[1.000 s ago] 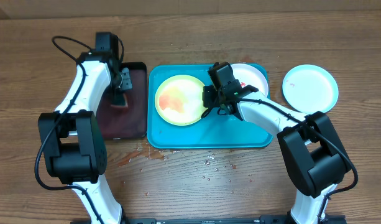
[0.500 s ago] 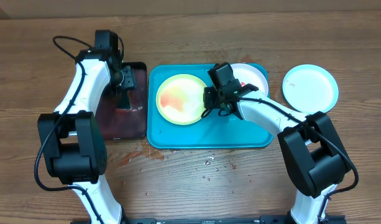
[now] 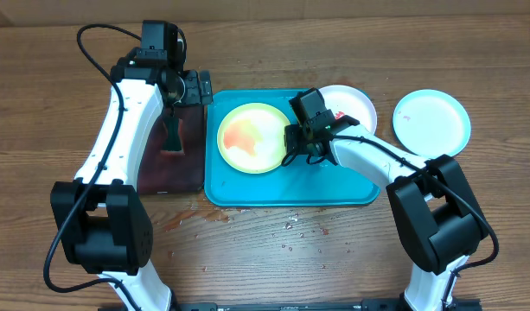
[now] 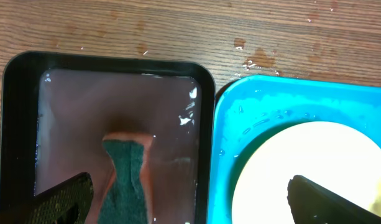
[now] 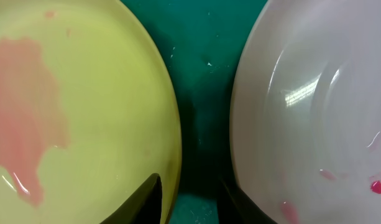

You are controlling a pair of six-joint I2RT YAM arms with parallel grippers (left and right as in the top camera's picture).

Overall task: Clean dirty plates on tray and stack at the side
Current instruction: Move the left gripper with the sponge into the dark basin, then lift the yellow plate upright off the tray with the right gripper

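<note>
I need to grip the pale yellow plate by its rim facing the white plate with my right gripper next. This leaves the pale yellow plate's bottom free for stacking at the side.
A pale yellow plate with a red smear lies on the turquoise tray. A white plate with red specks sits at the tray's far right corner. Off the tray, a light blue plate rests on the table to the right. My right gripper is low between the yellow and white plates. Its jaws stand a little apart, open, with the yellow plate's rim and bare tray between them. My left gripper hangs wide open over the seam between the black tray and the turquoise tray, holding nothing.
A black tray with reddish water stands left of the turquoise one. A green-topped sponge lies in it, free of my left gripper's fingers. Wet spots and a reddish stain mark the wood in front of the trays.
My left gripper opened, let go of the sponge in the black tray, and moved up and right toward the turquoise tray. My right gripper's jaws parted slightly at the yellow plate's rim.
</note>
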